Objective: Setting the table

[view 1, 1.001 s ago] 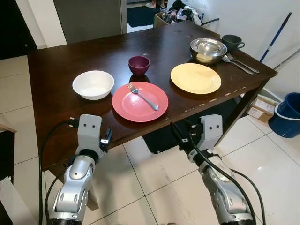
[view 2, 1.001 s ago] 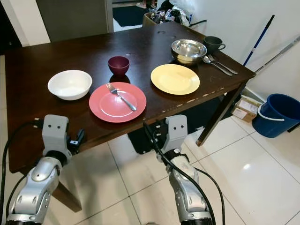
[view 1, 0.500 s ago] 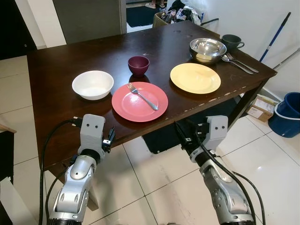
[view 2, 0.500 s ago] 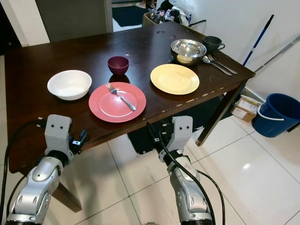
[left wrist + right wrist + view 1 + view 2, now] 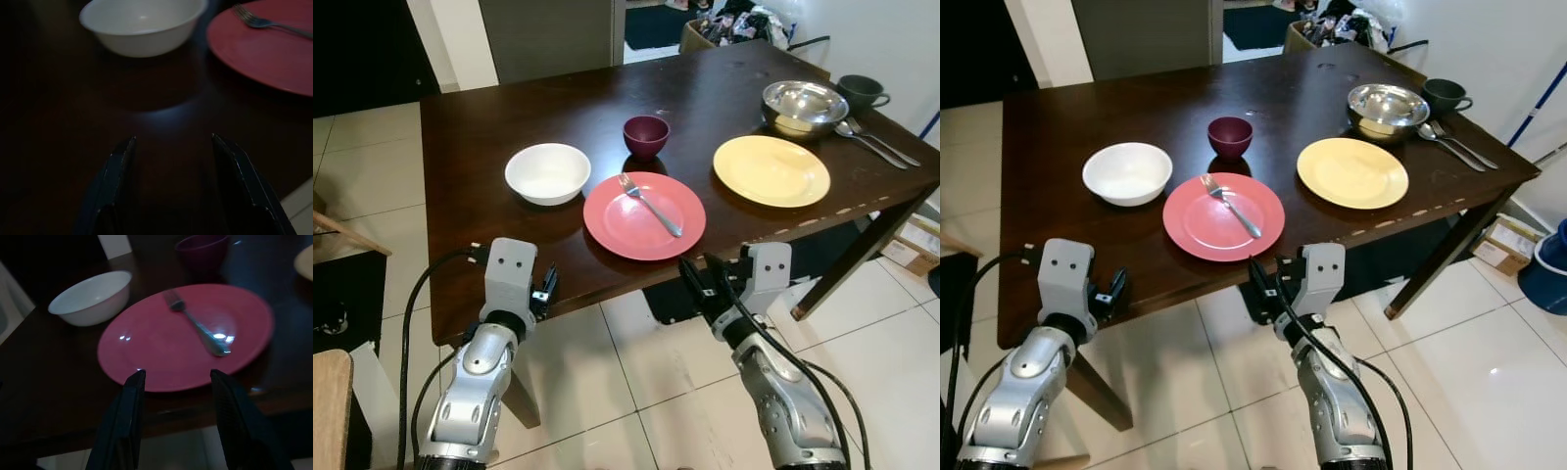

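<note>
My right gripper should next hold the metal fork by its wide handle end (image 5: 667, 224) (image 5: 214, 344), because the fork's pointed teeth are on the red plate.
On the dark wooden table (image 5: 499, 117) a red plate (image 5: 626, 217) lies near the front edge with a fork (image 5: 649, 204) on it. A white bowl (image 5: 547, 172) sits to its left, a purple cup (image 5: 646, 136) behind it and a yellow plate (image 5: 771, 169) to its right. My left gripper (image 5: 173, 142) hovers open at the table's front edge, pointing toward the white bowl (image 5: 142, 24). In front of the red plate (image 5: 186, 338), my right gripper (image 5: 177, 374) is open too, holding nothing.
A steel bowl (image 5: 804, 106), a dark green mug (image 5: 862, 91) and a spoon with a fork (image 5: 873, 142) sit at the table's far right. A wooden chair edge (image 5: 328, 392) is at my left. A cardboard box (image 5: 1503, 245) and blue bucket (image 5: 1552, 269) stand on the tiles at the right.
The whole scene has shifted to the right in the eye views, so the camera has moved. Both arms stay low at the table's front edge, fingers open as before.
</note>
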{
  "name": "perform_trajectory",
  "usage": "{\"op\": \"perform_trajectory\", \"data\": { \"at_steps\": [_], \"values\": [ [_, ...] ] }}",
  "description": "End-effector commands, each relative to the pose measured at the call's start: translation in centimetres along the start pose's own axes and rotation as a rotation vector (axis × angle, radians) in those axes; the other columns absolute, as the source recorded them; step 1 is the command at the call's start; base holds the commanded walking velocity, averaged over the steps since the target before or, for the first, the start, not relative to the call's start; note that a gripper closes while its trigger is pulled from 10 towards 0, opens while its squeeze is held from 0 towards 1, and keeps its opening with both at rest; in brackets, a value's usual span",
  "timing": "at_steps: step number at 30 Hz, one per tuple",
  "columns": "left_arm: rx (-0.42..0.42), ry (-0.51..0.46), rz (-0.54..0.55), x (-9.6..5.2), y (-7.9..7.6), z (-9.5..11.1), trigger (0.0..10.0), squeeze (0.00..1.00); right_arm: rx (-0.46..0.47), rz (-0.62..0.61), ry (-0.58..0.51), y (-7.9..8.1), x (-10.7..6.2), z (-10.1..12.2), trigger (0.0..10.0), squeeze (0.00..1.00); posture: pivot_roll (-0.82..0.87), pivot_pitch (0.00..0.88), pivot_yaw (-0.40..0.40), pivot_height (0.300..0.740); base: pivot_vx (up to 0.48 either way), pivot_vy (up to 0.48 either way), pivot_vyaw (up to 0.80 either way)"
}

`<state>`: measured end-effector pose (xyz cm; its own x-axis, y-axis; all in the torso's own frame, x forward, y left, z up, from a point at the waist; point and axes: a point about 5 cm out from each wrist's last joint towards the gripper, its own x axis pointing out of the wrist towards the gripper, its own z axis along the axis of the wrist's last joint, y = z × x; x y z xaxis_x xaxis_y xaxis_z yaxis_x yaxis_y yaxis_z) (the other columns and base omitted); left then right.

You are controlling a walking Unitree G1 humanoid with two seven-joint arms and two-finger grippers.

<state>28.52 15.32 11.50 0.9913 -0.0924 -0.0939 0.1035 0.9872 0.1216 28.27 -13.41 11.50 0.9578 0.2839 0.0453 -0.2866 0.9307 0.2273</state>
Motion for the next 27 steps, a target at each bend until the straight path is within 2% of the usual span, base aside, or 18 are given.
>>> {"op": "perform_trajectory", "data": {
  "at_steps": [1,15,27],
  "values": [
    [0.009,0.017,-0.001,-0.14,0.07,-0.45,10.0,0.00,0.013,0.003,0.008,0.15,-0.04,-0.15,10.0,0.00,-0.08,0.009,0.038,0.740,0.000,0.000,0.79],
    [0.011,0.020,-0.006,-0.05,-0.02,-0.47,10.0,0.00,0.013,0.001,0.007,0.08,-0.10,-0.12,10.0,0.00,-0.09,0.010,0.041,0.740,0.000,0.000,0.79],
    [0.019,0.017,-0.028,0.14,-0.33,-0.44,10.0,0.00,0.017,-0.024,-0.002,-0.30,-0.12,0.02,10.0,0.00,-0.09,0.010,0.045,0.740,0.000,0.000,0.00]
  ]
}}
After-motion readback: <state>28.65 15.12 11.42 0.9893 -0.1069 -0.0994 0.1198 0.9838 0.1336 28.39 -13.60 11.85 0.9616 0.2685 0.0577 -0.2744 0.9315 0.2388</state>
